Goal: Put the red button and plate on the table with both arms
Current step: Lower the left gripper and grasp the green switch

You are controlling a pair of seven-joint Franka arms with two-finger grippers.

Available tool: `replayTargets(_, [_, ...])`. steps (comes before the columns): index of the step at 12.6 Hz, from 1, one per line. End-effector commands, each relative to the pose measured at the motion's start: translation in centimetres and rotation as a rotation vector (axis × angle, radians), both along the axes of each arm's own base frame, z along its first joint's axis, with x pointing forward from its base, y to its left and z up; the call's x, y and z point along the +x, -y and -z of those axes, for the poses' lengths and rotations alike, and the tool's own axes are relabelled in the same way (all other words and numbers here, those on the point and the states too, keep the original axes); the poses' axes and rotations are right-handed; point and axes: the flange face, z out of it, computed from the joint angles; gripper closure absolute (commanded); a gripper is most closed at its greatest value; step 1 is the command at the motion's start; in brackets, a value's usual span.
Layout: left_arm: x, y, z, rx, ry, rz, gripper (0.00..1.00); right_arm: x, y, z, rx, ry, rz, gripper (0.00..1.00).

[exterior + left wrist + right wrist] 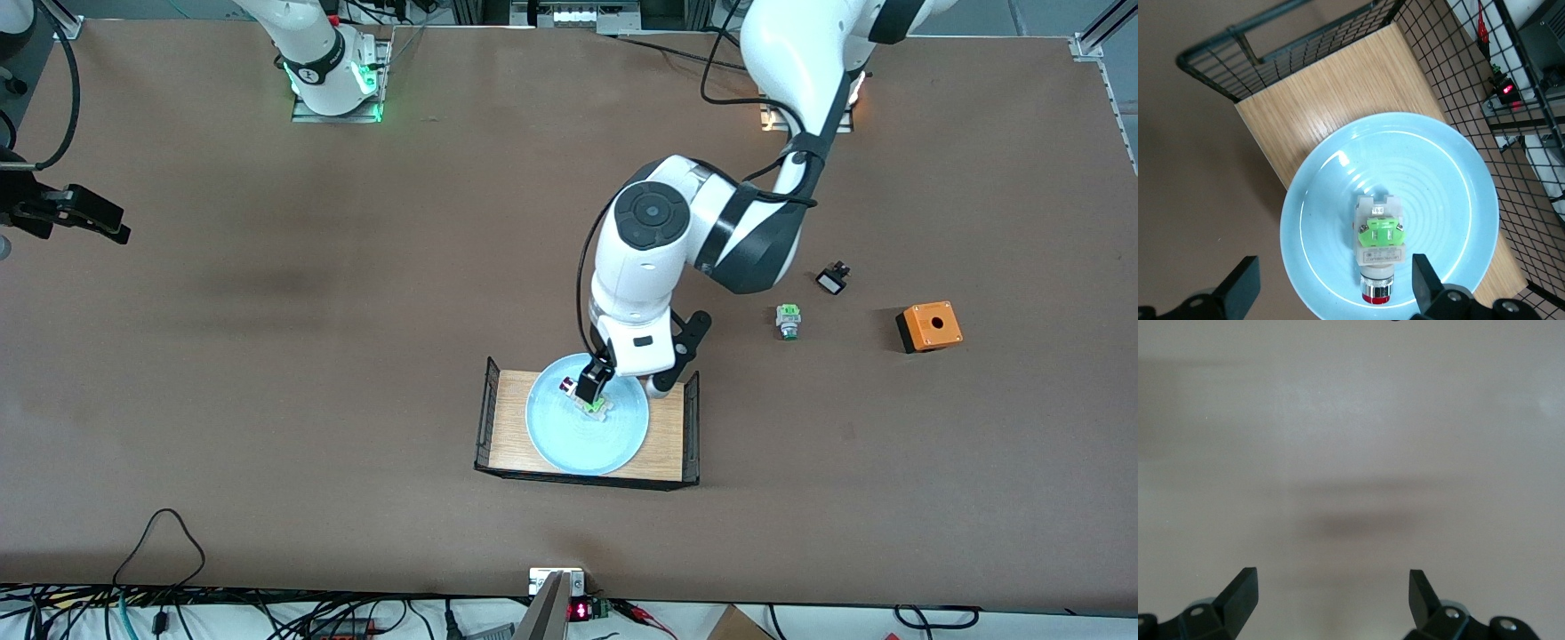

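The fingers of my left gripper stop above the block, with the plate showing between them, so it is too early to close on the red button's green block (595, 405) (1381, 232); moving lower comes first.
The red button (582, 397) lies on its side on the pale blue plate (587, 440), which rests in a light-wood tray (507, 427) on the brown table (356, 356). My left gripper (591, 388) hangs open just over the plate. In the left wrist view the red button (1378, 250) lies between the spread fingertips (1421, 280), close to one of them with a small gap, on the plate (1438, 187). My right gripper (107, 224) waits open over bare table at the right arm's end; the right wrist view shows the right gripper (1331, 593) with nothing between its fingers.
The tray has black wire ends (487, 413). Toward the left arm's end of the table lie a green-and-white switch (788, 320), a small black-and-white button (833, 278) and an orange box (929, 326). Cables (160, 542) loop at the table's front edge.
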Motion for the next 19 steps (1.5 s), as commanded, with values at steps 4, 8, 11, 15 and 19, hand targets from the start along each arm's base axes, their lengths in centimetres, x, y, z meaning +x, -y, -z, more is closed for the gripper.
replayTargets(4, [0.5, 1.8, 1.2, 0.039, 0.112, 0.052, 0.00, 0.1, 0.0, -0.4, 0.015, 0.013, 0.001, 0.00])
replayTargets(8, [1.2, 1.9, 2.1, 0.021, 0.157, 0.053, 0.00, 0.1, 0.0, -0.4, 0.017, 0.013, 0.001, 0.00])
replayTargets(11, [1.3, 2.1, 3.1, 0.022, 0.160, 0.055, 0.00, 0.1, 0.0, -0.4, 0.017, 0.013, 0.001, 0.00])
replayTargets(15, [1.0, 2.8, 4.1, 0.050, 0.185, 0.063, 0.00, 0.2, -0.2, -0.3, 0.017, 0.010, -0.002, 0.00])
replayTargets(19, [0.8, 3.0, 4.1, 0.051, 0.187, 0.065, 0.27, 0.1, -0.2, -0.4, 0.017, 0.012, -0.002, 0.00])
